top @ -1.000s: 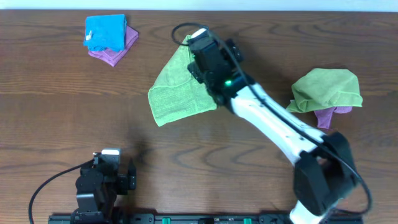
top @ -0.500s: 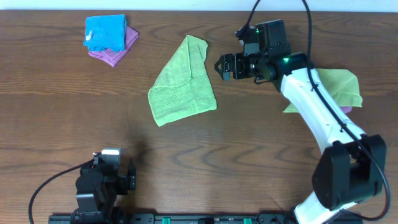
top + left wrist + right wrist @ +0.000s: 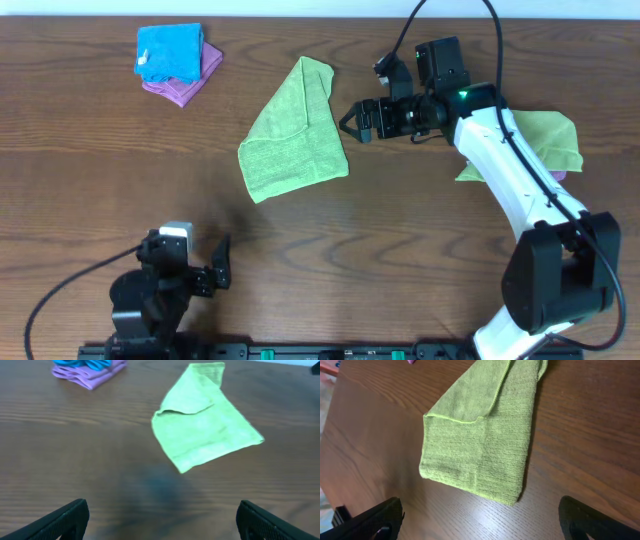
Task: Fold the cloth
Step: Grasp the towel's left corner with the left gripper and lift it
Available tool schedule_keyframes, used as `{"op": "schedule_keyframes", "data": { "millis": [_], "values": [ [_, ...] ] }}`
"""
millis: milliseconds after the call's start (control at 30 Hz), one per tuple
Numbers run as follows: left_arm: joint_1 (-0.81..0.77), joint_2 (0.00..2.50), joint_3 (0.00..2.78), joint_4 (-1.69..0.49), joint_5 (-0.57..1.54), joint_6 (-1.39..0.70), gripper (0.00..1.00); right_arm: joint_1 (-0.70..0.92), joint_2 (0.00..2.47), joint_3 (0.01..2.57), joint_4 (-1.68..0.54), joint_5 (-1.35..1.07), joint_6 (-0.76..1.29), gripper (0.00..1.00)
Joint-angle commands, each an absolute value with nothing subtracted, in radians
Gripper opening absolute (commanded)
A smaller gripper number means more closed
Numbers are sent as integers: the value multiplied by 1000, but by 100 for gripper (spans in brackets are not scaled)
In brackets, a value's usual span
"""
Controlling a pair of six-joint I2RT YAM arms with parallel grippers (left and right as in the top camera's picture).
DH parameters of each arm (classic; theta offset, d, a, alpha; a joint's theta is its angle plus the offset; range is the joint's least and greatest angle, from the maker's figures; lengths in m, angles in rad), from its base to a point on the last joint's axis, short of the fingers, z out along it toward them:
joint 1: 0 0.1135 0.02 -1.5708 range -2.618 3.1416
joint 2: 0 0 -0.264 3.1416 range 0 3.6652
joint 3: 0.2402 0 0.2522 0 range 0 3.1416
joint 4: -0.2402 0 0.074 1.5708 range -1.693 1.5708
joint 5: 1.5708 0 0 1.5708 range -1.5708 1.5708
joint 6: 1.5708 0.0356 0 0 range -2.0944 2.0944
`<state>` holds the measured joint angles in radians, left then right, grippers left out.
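My left gripper should take the near end's corner (image 3: 257,198) of the lime-green cloth on its own side. My right gripper is left the opposite corner (image 3: 345,172) to fold.
The lime-green cloth (image 3: 293,132) lies folded over on the table, narrow at its far end and wide at its near end. It also shows in the left wrist view (image 3: 202,415) and the right wrist view (image 3: 480,435). My right gripper (image 3: 352,121) is open and empty just right of the cloth, pointing at it without touching; in its own view (image 3: 480,522) both fingers are wide apart. My left gripper (image 3: 222,265) is open and empty near the table's front edge, well short of the cloth; its fingers (image 3: 162,520) are spread wide.
A second rumpled lime-green cloth (image 3: 525,142) lies on a purple cloth at the right, behind my right arm. A bright blue cloth (image 3: 168,50) on a purple cloth (image 3: 180,88) sits at the far left, also in the left wrist view (image 3: 90,372).
My right gripper has swung right, away from the cloth, and now points back at it from the right. The cloth lies folded. My left gripper has shifted slightly.
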<state>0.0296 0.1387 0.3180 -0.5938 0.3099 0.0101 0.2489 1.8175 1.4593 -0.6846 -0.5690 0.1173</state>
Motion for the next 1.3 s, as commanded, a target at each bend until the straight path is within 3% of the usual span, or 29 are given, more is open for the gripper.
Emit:
{"op": "schedule_keyframes", "data": {
  "millis": [0,200,367,567,867,1267],
  "values": [
    [25,292,423,-587,396,-35,95,239,1826,1454,-688,-572,96,99],
    [25,811,723,-639,503,-87,95,239,1826,1454,-696,-572,96,99],
    [25,1196,939,-630,768,-103,95,239,1826,1454,-711,-572,96,99],
    [25,1468,949,-538,780,-546,95,239,1826,1454,-734,-572,96,99],
    [17,1742,949,-500,775,-674,95,239,1826,1454,-746,-572,96,99],
    [-57,1864,949,-294,749,-789,96,239,1826,1454,-752,-572,96,99]
  ]
}}
